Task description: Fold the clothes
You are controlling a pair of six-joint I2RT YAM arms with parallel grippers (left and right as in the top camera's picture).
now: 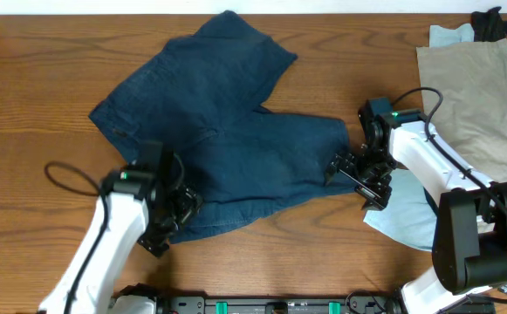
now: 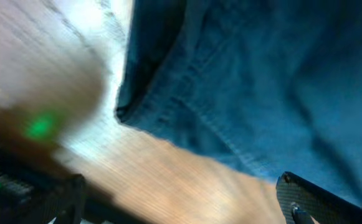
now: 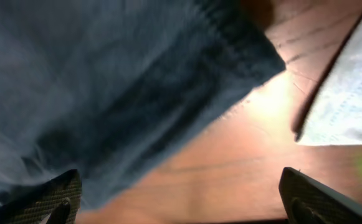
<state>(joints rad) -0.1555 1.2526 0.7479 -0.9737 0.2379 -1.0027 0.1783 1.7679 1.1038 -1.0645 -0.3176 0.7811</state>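
Note:
I will next grab the near waist corner of the denim trousers with my left gripper. Then I can fold the trousers' near part over their far part.
The dark navy denim trousers lie spread on the wooden table, one part reaching to the far centre, another to the right. My left gripper is open at the trousers' near left edge; its wrist view shows a waist corner above bare wood between the fingers. My right gripper is open at the right end of the trousers; its wrist view shows the denim corner just ahead, with bare wood between the fingers. Neither gripper holds cloth.
Tan khaki trousers lie at the right edge, with a pale blue cloth under my right arm and more at the far right. A dark item sits in the far right corner. The pale cloth also shows in the right wrist view.

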